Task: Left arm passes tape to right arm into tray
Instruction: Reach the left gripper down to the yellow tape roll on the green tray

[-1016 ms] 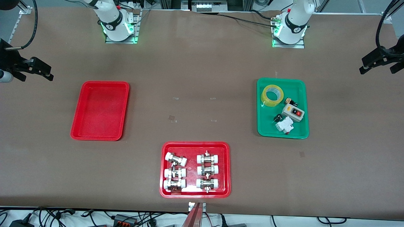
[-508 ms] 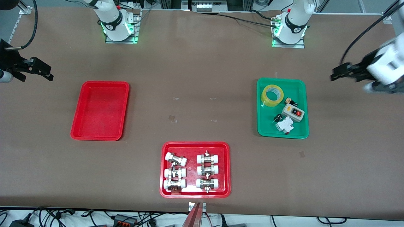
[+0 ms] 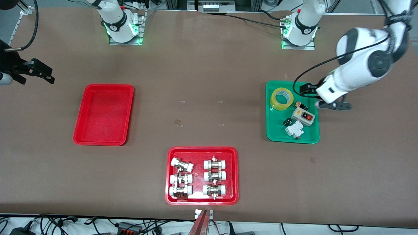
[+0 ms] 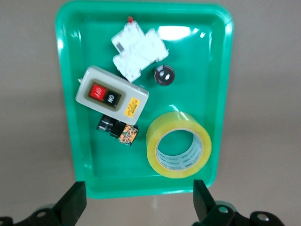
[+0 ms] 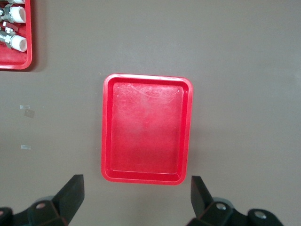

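The robot's left gripper will next take hold of the yellow tape by its ring's side (image 3: pixel 282 90) (image 4: pixel 177 172), so the rest of the ring stays free for the right gripper.
The yellow tape (image 3: pixel 281 98) lies flat in the green tray (image 3: pixel 292 140), at the end farther from the front camera. My left gripper (image 3: pixel 326 94) hangs high over that end of the green tray, apart from the tape. In the left wrist view the left gripper (image 4: pixel 138 186) is open and empty, with the tape (image 4: pixel 178 143) just ahead of one finger. The plain red tray (image 3: pixel 104 114) is empty. My right gripper (image 3: pixel 45 74) waits high at the right arm's end of the table. In the right wrist view the right gripper (image 5: pixel 136 180) is open over bare table beside the plain red tray.
The green tray also holds a grey switch box (image 3: pixel 302 116), a white breaker (image 3: pixel 294 129), a black knob (image 3: pixel 287 122) and a small black and orange part (image 3: pixel 301 105). A red tray (image 3: pixel 202 148) of white-capped metal fittings sits near the front edge, midway.
The left arm has swung in from the table's end to over the green tray. The right arm has not moved. The tape has not moved.
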{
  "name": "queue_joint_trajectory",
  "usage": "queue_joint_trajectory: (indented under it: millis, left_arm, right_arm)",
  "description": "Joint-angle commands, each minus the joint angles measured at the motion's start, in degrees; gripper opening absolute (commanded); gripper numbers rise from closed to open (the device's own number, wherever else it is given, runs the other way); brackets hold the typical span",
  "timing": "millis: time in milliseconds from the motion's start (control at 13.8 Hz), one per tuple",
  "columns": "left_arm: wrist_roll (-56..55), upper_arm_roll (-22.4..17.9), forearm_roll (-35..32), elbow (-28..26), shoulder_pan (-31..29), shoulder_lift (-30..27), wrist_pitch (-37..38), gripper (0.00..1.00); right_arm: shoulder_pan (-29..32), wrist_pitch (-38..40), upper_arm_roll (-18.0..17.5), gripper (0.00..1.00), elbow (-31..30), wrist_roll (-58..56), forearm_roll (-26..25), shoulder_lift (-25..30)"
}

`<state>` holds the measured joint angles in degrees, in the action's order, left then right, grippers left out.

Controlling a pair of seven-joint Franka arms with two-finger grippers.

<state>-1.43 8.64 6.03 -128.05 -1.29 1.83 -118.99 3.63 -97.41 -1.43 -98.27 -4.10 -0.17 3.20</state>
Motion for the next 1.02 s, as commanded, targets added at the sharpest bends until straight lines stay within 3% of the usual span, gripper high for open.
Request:
queue_joint_trajectory:
  millis: [0,290,653,871,944]
  left_arm:
    - [-1.89,1.12,0.91,-3.87,-0.21,2.81,-6.06,1.00]
    - [-6.39,3.49,0.92,-5.54,-0.21,9.06,-11.79,0.96]
    - [-6.39,3.49,0.83,-8.71,-0.21,10.03,-13.81,0.67]
    - [-6.39,3.49,0.83,-10.20,-0.30,11.26,-16.88,0.58]
    - [-6.39,3.49,0.83,-10.21,-0.30,11.44,-16.89,0.51]
  right_arm:
    - [0.59,0.99,0.02,1.00,0.89,-1.09,0.08,-0.22]
    - [0.59,2.04,0.02,1.00,0.97,-1.09,0.00,-0.39]
    - [0.59,2.13,0.02,1.00,0.89,-1.09,0.08,-0.39]
    - [0.59,2.13,0.02,1.00,0.97,-1.09,0.08,-0.39]
    - [0.59,2.13,0.02,1.00,0.89,-1.09,0.08,-0.39]
